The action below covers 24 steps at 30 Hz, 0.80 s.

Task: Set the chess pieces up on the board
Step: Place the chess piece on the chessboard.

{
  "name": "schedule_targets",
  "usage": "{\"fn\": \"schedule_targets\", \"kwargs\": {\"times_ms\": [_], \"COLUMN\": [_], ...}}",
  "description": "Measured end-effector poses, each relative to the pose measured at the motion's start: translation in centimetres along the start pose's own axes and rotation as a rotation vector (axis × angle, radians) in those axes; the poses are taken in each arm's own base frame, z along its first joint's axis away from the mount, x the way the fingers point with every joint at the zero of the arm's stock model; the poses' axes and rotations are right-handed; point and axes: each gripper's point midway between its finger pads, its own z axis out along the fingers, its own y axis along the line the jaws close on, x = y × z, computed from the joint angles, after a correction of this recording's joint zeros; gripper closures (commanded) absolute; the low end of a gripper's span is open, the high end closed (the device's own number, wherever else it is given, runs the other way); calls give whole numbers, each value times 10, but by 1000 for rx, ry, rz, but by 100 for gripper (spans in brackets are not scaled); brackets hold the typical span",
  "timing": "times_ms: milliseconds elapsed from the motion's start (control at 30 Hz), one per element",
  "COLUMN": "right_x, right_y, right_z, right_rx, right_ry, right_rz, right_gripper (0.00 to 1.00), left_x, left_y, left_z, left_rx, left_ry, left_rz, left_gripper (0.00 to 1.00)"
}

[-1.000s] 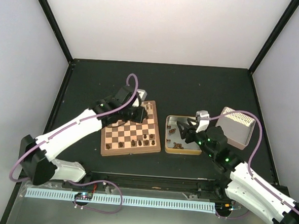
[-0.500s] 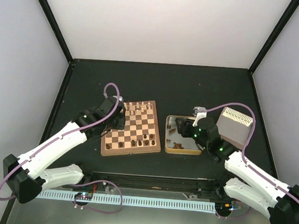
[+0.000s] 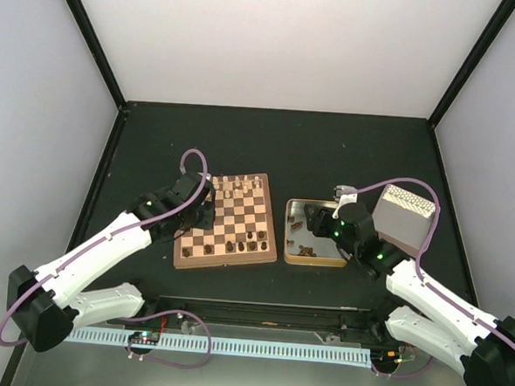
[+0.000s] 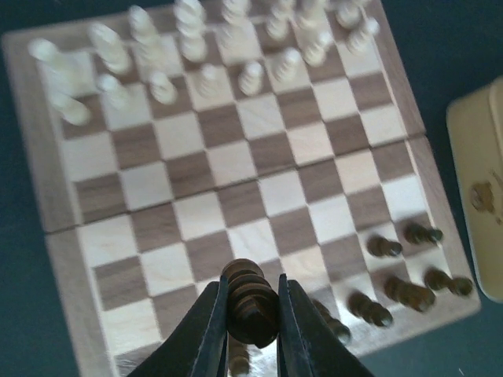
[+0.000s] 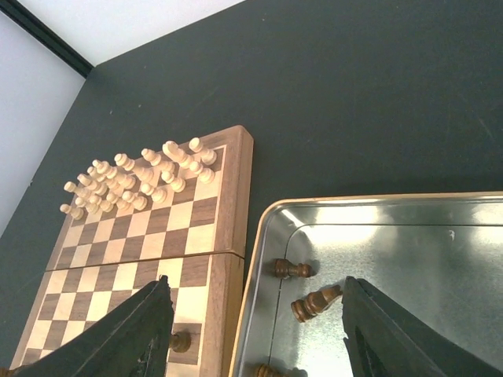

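My left gripper keeps holding the dark chess piece until it is lower, since it hangs high above the squares and would fall if I opened now.
The board (image 3: 224,259) lies left of centre, with pale pieces (image 3: 240,186) on its far rows and several dark chess pieces (image 3: 246,242) on its near right rows. My left gripper (image 3: 202,214) hovers over the board's left side. In the left wrist view it (image 4: 251,318) is shut on a dark chess piece (image 4: 250,297) above the near squares (image 4: 236,161). My right gripper (image 3: 319,223) is over the tin (image 3: 314,261). In the right wrist view it (image 5: 259,338) is wide open and empty, above two lying dark pieces (image 5: 317,301) (image 5: 291,269).
The tin's lid (image 3: 405,215) lies at the right, tilted by my right arm. More dark pieces (image 3: 305,248) lie loose in the tin. Dark pieces (image 4: 409,290) stand in the board's near right corner, close to the tin's rim (image 4: 471,157).
My left gripper has come back from the board's far rows to its near left part, holding the dark piece. My right arm has shifted pose and stays over the tin.
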Motion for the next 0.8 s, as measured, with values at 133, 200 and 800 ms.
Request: {"fn": "schedule_targets", "kwargs": {"times_ms": [133, 200, 800], "right_x": [4, 6, 18], "right_y": [-3, -4, -11], "right_z": [3, 4, 14], "right_rx": [12, 17, 50], "right_ry": [15, 22, 68], "right_rz": [1, 1, -4], "right_gripper": [40, 40, 40], "left_x": [19, 31, 78], "left_y": [-15, -20, -26], "left_z": [12, 21, 45], "left_rx": [85, 113, 163], "left_ry": [87, 130, 270], "left_rz": [13, 15, 47], "left_gripper": [96, 96, 96]}}
